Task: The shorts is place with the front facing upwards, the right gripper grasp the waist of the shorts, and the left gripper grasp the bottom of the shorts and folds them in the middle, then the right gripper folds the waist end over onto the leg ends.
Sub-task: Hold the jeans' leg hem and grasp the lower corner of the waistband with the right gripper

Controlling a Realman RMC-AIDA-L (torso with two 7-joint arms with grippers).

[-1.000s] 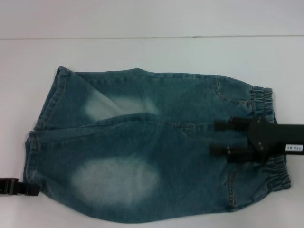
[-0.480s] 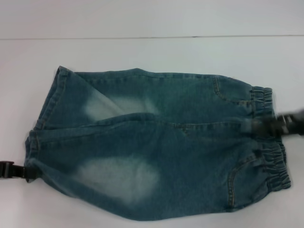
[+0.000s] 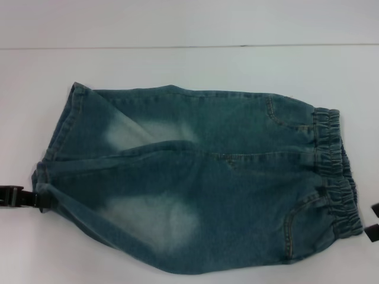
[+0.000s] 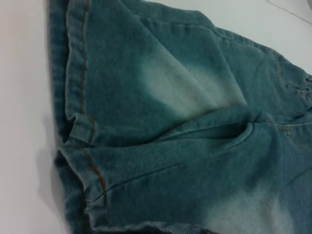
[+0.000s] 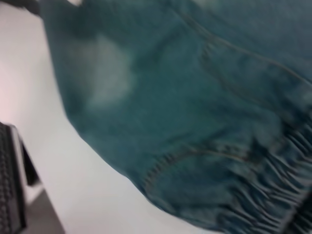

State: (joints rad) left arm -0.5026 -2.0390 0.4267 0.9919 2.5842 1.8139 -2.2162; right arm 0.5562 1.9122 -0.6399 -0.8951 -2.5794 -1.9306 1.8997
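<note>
Tabletop lies between my fingers and the waist's near corner (image 3: 356, 226), so they would miss the waist now. My right gripper should approach the jeans (image 3: 195, 177) before closing on them.
Blue denim jeans (image 3: 195, 177) lie flat on the white table, front up. The elastic waist (image 3: 334, 171) is on the right and the leg hems (image 3: 53, 148) on the left. My left gripper (image 3: 40, 199) reaches in from the left edge and is shut on the near leg's hem, which is bunched and drawn up at that corner. In the left wrist view the stitched hems (image 4: 80, 131) fill the picture without fingers showing. My right gripper (image 3: 374, 222) is only a dark sliver at the right edge, beside the waist's near corner. The gathered waistband (image 5: 263, 195) shows in the right wrist view.
The white table (image 3: 177, 65) carries the jeans, and a seam line (image 3: 189, 46) runs across it behind them. In the right wrist view a dark piece of equipment (image 5: 9, 185) stands past the table's near edge.
My right gripper has left its place over the waist and gone off to the right edge. My left gripper has moved farther along the hem, pulling the near leg's corner with it.
</note>
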